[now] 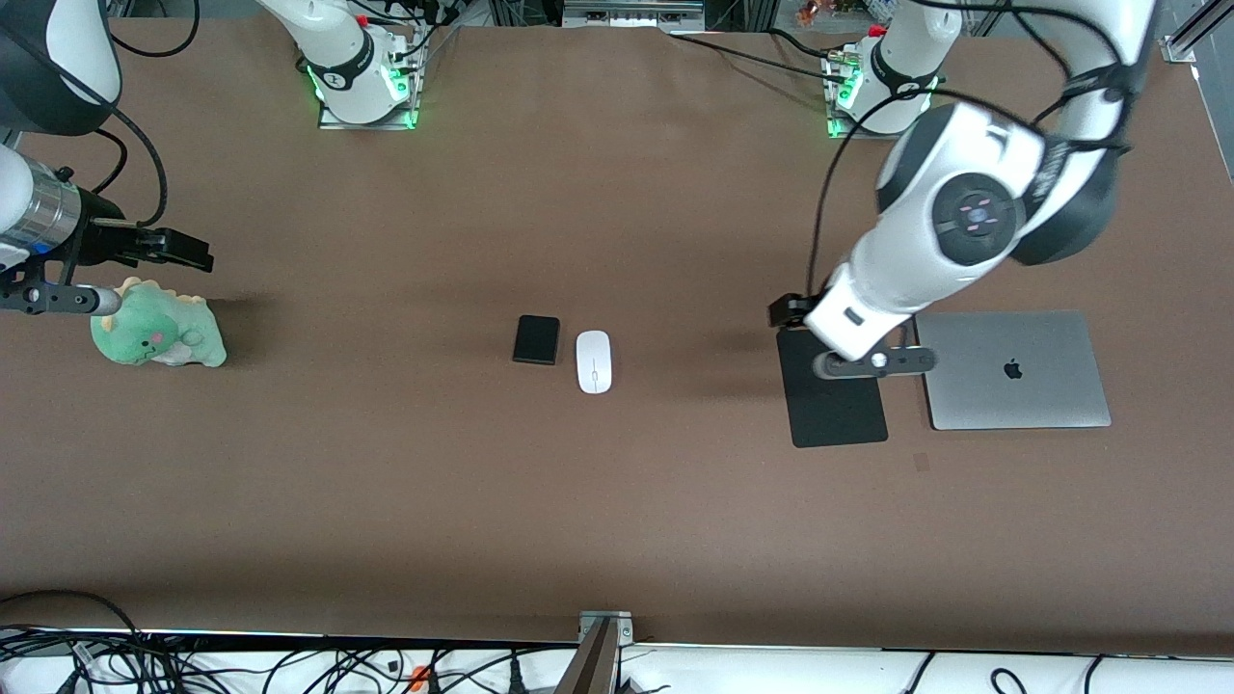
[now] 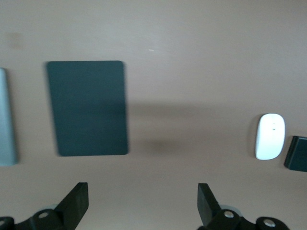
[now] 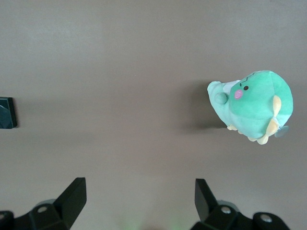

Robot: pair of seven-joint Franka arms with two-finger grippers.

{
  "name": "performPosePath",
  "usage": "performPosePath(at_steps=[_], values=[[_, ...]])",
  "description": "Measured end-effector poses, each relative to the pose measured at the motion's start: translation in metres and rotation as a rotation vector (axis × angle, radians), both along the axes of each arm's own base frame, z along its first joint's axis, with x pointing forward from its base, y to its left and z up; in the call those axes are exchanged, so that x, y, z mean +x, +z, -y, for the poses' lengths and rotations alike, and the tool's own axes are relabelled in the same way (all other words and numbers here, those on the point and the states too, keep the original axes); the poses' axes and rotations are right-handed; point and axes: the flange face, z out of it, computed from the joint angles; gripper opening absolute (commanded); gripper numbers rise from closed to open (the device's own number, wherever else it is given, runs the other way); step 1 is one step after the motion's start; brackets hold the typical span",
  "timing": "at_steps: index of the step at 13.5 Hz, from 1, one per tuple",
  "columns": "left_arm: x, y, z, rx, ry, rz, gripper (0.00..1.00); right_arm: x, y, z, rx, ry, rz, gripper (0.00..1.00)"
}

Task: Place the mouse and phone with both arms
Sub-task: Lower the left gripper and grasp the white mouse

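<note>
Next, my left gripper grabs the white mouse by its long sides to set the mouse on the black mouse pad (image 1: 832, 405) (image 2: 88, 108).
The white oval mouse (image 1: 594, 361) lies mid-table, right beside the small black phone (image 1: 536, 339), which is on the side toward the right arm's end. Both also show in the left wrist view, the mouse (image 2: 269, 136) and the phone (image 2: 297, 153). My left gripper (image 1: 789, 311) hangs open and empty over the corner of the black mouse pad (image 1: 837, 397); its fingers (image 2: 76, 201) are spread wide over bare table. My right gripper (image 1: 181, 248) is open and empty above the table beside a green plush dinosaur (image 1: 159, 328); its fingers (image 3: 73, 196) are wide apart. The phone's edge (image 3: 7, 112) shows in the right wrist view.
A closed silver laptop (image 1: 1012, 369) lies beside the mouse pad at the left arm's end. The mouse pad (image 2: 88, 108) and the laptop's edge (image 2: 5, 124) show in the left wrist view, the plush (image 3: 252, 106) in the right wrist view. Brown table (image 1: 617, 520) all round.
</note>
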Motion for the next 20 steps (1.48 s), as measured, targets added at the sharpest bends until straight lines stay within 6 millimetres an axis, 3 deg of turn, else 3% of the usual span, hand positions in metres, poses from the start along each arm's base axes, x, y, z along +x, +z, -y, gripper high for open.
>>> performPosePath(at_steps=[4, 9, 15, 20], values=[[-0.017, -0.089, 0.095, -0.018, 0.082, -0.036, 1.0, 0.0, -0.001, -0.001, -0.007, -0.037, -0.002, 1.0], [-0.018, -0.143, 0.172, -0.083, 0.187, 0.005, 1.0, -0.001, -0.002, -0.006, -0.008, -0.037, -0.009, 1.0], [-0.05, -0.2, 0.24, -0.075, 0.166, 0.088, 1.0, -0.001, -0.004, -0.006, -0.008, -0.036, -0.012, 1.0], [-0.065, -0.242, 0.27, -0.034, 0.117, 0.157, 1.0, -0.001, -0.005, -0.006, -0.008, -0.037, -0.014, 1.0]])
